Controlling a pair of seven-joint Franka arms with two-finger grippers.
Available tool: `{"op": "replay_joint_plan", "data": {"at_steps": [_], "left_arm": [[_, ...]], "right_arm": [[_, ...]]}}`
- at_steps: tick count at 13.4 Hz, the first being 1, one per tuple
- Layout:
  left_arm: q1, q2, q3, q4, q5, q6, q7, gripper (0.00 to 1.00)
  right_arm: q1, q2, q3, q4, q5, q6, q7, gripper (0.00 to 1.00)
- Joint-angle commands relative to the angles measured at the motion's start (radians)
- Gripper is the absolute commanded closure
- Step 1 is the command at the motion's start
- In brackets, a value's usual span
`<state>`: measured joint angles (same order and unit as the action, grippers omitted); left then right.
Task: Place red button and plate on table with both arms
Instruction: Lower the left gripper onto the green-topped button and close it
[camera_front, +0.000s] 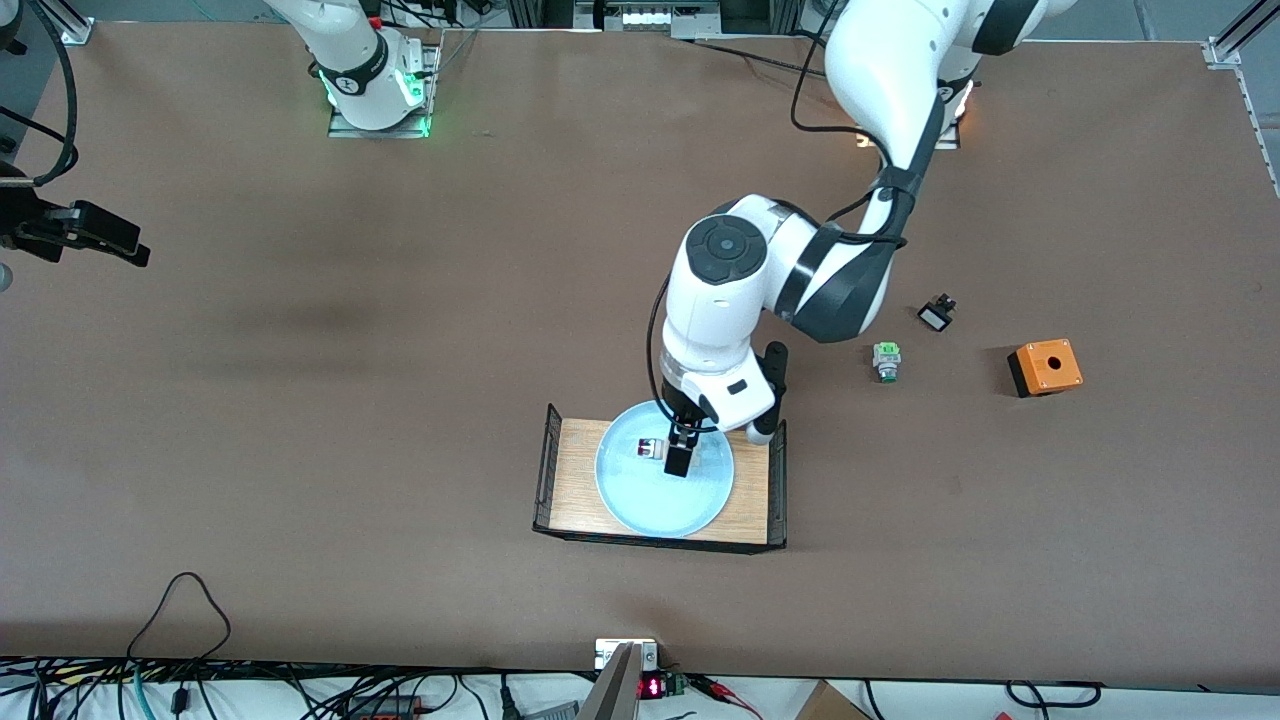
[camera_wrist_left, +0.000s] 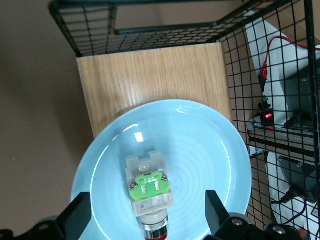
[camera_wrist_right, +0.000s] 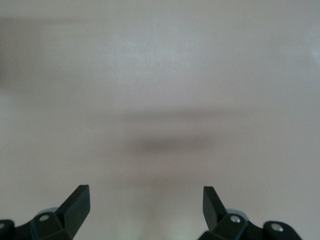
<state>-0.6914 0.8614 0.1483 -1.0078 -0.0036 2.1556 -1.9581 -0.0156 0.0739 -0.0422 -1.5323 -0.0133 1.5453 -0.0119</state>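
The left gripper grabs the red button by its green block end (camera_wrist_left: 150, 186) next, to move it from the pale blue plate (camera_wrist_left: 200, 150) to the table.
The red button (camera_front: 650, 449) lies on its side in the pale blue plate (camera_front: 650, 505), which rests on the light-wood tray (camera_front: 575, 470). In the left wrist view the button (camera_wrist_left: 148, 187) shows its green block end, white body and a bit of red cap, on the plate (camera_wrist_left: 200, 140). My left gripper (camera_front: 672, 455) is low over the plate, open, with one finger on each side of the button (camera_wrist_left: 147, 200) and not touching it. My right gripper (camera_front: 125, 245) waits open over bare table (camera_front: 300, 420) at the right arm's end, empty in its wrist view (camera_wrist_right: 145, 195).
The tray (camera_wrist_left: 150, 70) has black wire ends. A green-capped switch (camera_front: 886, 361), a small black part (camera_front: 937, 314) and an orange box with a hole (camera_front: 1045, 367) lie toward the left arm's end. Cables run along the table edge nearest the front camera.
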Motion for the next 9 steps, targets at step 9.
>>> {"op": "replay_joint_plan", "data": {"at_steps": [9], "left_arm": [[-0.039,0.082,0.056,0.087,0.048,0.017,0.007,0.00]], "right_arm": [[-0.009,-0.012,0.004,-0.012,0.003,0.009,-0.005,0.00]]}}
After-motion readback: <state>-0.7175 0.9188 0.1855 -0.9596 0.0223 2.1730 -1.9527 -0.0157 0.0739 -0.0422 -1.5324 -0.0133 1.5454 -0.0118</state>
